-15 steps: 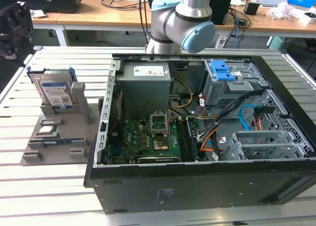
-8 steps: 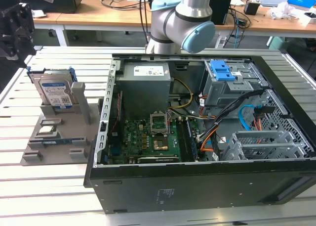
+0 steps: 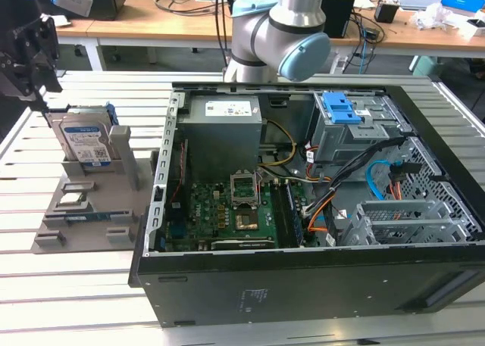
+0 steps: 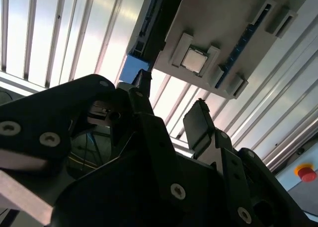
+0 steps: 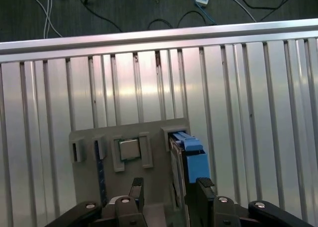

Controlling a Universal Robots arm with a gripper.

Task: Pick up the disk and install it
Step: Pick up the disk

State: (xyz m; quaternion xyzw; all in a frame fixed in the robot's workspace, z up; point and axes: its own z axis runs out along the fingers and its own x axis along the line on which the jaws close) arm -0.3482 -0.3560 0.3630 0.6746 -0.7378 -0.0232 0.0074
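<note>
The grey holder wraps around the disk's lower end, so the robot's gripper needs to reach the disk and grab it by its upper end (image 3: 82,116), which stands above the slots.
The disk (image 3: 86,143) stands on edge in a grey holder (image 3: 121,183) at the exterior view's left. It is silver with a white-and-blue label and a blue carrier bracket. My gripper (image 3: 44,96) hangs just above and to the left of it, open, with nothing between its fingers. In the first wrist view the disk (image 5: 190,157) is seen edge-on, just beyond my gripper (image 5: 170,189), and one finger (image 5: 204,187) overlaps its blue bracket. In the second wrist view the blue bracket (image 4: 132,68) shows past a fingertip (image 4: 143,95).
An open computer case (image 3: 318,285) lies on the slatted metal table (image 3: 83,300), with a motherboard (image 3: 227,210) and a grey drive cage (image 3: 356,138) topped by a blue latch (image 3: 342,107). The holder also carries a processor chip (image 5: 130,149). A red button (image 4: 307,173) sits beyond the table.
</note>
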